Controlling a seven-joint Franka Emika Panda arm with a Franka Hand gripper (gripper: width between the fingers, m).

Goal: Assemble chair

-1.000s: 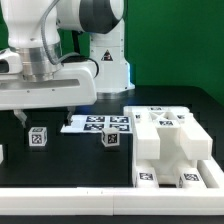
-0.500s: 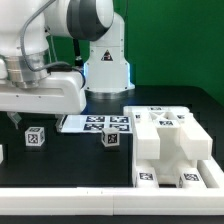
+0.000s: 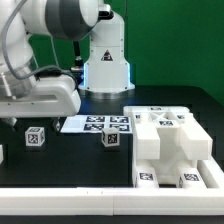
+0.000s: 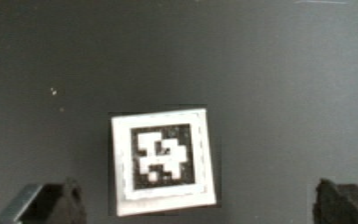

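My gripper grabs the small tagged block by the block's side edges on either side of its tag (image 3: 35, 137) (image 4: 163, 162) next, to join it to the white panels.
The chair parts are matte white with black-and-white tags. A large blocky group of panels (image 3: 168, 146) stands at the exterior view's right. Two small tagged blocks sit on the black table, one (image 3: 37, 137) at the exterior view's left and one (image 3: 111, 139) near the middle. My gripper (image 3: 36, 118) hovers just above the left block, open and holding nothing. In the wrist view a white tagged face (image 4: 163, 157) lies below, between my dark fingertips (image 4: 51, 204), and the gripper (image 4: 201, 206) is apart from it.
The marker board (image 3: 95, 124) lies flat behind the middle block. The robot's white base (image 3: 105, 65) stands at the back before a green wall. A white sliver (image 3: 2, 152) shows at the left edge. A pale border (image 3: 70, 196) runs along the table front.
The arm has shifted slightly toward the exterior view's left, keeping the gripper above the left block. The jaws stayed open. No part moved.
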